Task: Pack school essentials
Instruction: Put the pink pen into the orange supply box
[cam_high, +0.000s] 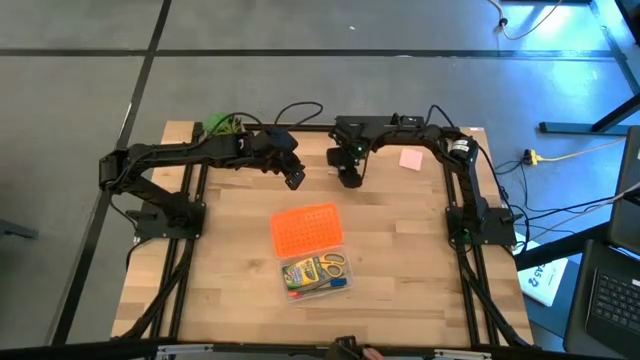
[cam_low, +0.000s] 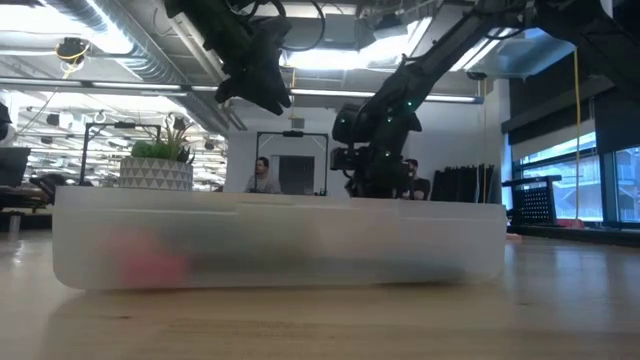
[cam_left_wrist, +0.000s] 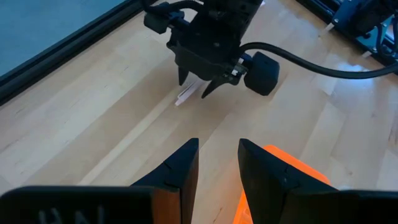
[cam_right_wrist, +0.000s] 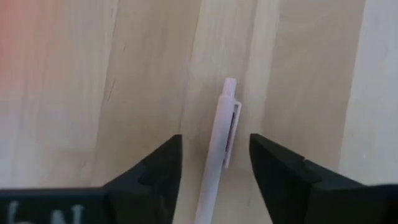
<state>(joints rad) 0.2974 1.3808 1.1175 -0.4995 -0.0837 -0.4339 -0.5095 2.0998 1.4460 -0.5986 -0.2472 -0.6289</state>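
Note:
Next, my right gripper takes hold of the pale pen by its body (cam_right_wrist: 218, 140) beside its clip to pack it into the clear case.
A pale pen (cam_right_wrist: 219, 124) lies flat on the table's far middle. My right gripper (cam_right_wrist: 216, 140) is open and points down over it, with one finger on each side of the barrel and a gap to both. The left wrist view shows the same pen (cam_left_wrist: 185, 95) under the right gripper (cam_left_wrist: 203, 86). My left gripper (cam_high: 293, 178) is open and hangs above the table just left of the right gripper (cam_high: 350, 180). The clear case (cam_high: 316, 273) near the table's middle holds yellow-handled scissors (cam_high: 333, 266) and a crayon box (cam_high: 299, 272). A pink note pad (cam_high: 410, 158) lies flat at the far right.
An orange perforated lid (cam_high: 306, 228) lies flat just beyond the clear case, below my left gripper. A green potted plant (cam_high: 222, 125) stands at the far left corner. In the low view the clear case (cam_low: 280, 245) fills the foreground. Bare wood shows left and right of the case.

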